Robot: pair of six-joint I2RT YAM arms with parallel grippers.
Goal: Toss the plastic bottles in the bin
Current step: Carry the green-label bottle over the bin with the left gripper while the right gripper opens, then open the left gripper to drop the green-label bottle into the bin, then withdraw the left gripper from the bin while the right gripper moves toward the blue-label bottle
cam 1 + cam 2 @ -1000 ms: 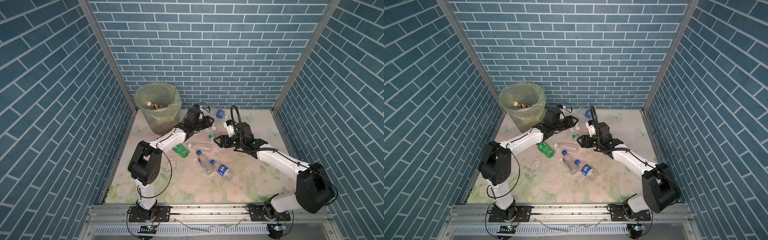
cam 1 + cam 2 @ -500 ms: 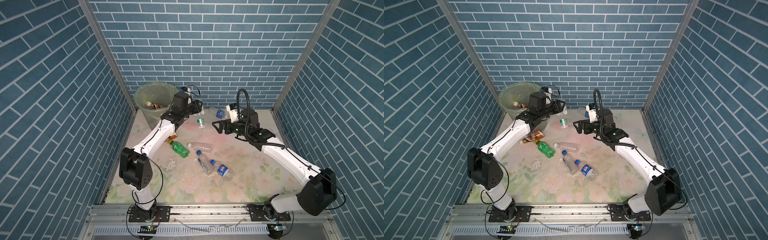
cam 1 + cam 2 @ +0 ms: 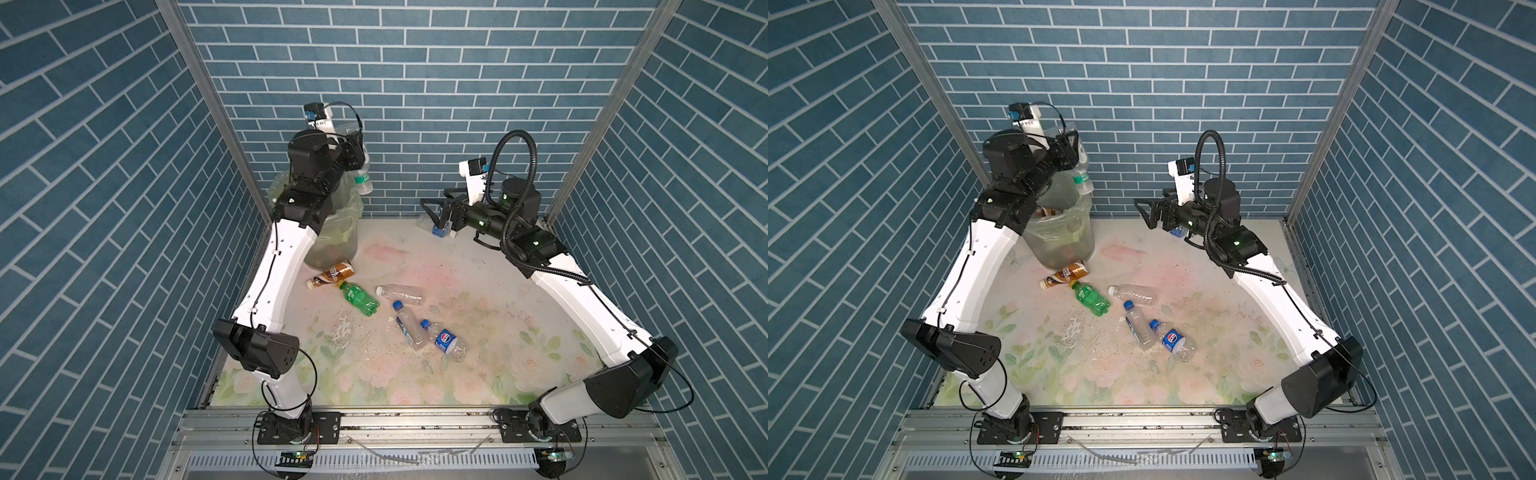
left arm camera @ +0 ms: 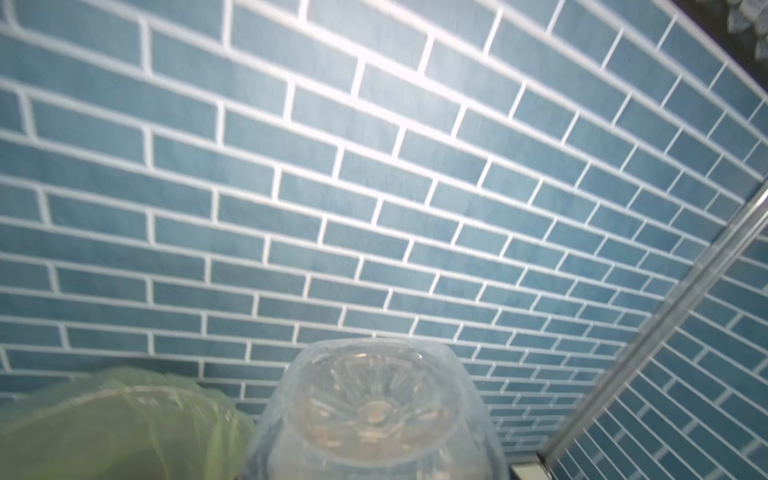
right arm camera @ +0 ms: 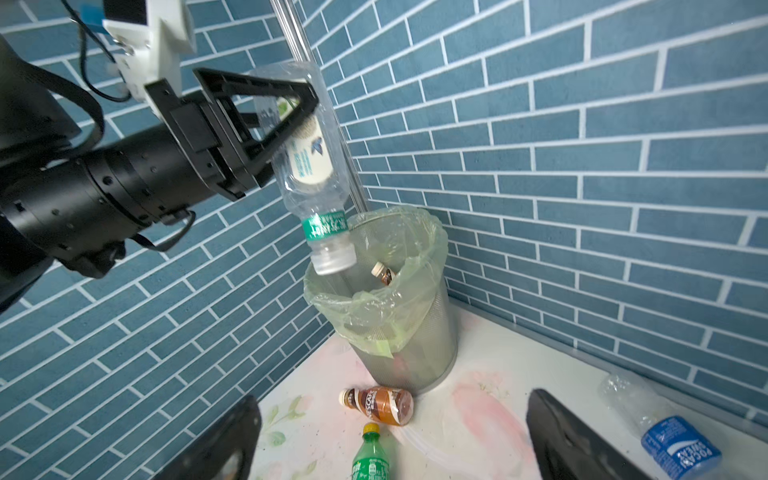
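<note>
The clear bottle has its cap (image 3: 365,189) pointing past the outer edge of the bin's rim (image 3: 359,204), so it's too early to let go. My left gripper should keep holding the bottle and first move across toward the bin's opening, going about 3 cm up and about 3 cm outward on the way.
My left gripper (image 3: 353,145) (image 5: 266,120) is shut on a clear bottle with a green band and white cap (image 3: 360,174) (image 3: 1081,170) (image 5: 309,166). The bottle hangs cap down just above the bin (image 3: 336,232) (image 3: 1059,241) (image 5: 415,353). The left wrist view shows mostly the blue brick wall, with the bottle's base (image 4: 370,407) and the bin's bag (image 4: 116,428) at the bottom edge. A brown bottle (image 5: 382,273) lies inside the bin. My right gripper (image 3: 430,210) (image 3: 1144,212) (image 5: 392,399) hangs open and empty in the air at the back right.
On the floor by the bin lie a brown-labelled bottle (image 3: 332,274) (image 5: 378,405) and a green bottle (image 3: 358,298) (image 5: 370,457). A clear bottle (image 3: 401,293) and two blue-capped bottles (image 3: 409,328) (image 3: 444,343) lie mid-floor. A blue-labelled bottle (image 5: 665,436) lies by the back wall.
My left arm has lifted the clear bottle from mid-air by my right gripper up over the bin. My right gripper has opened and risen.
</note>
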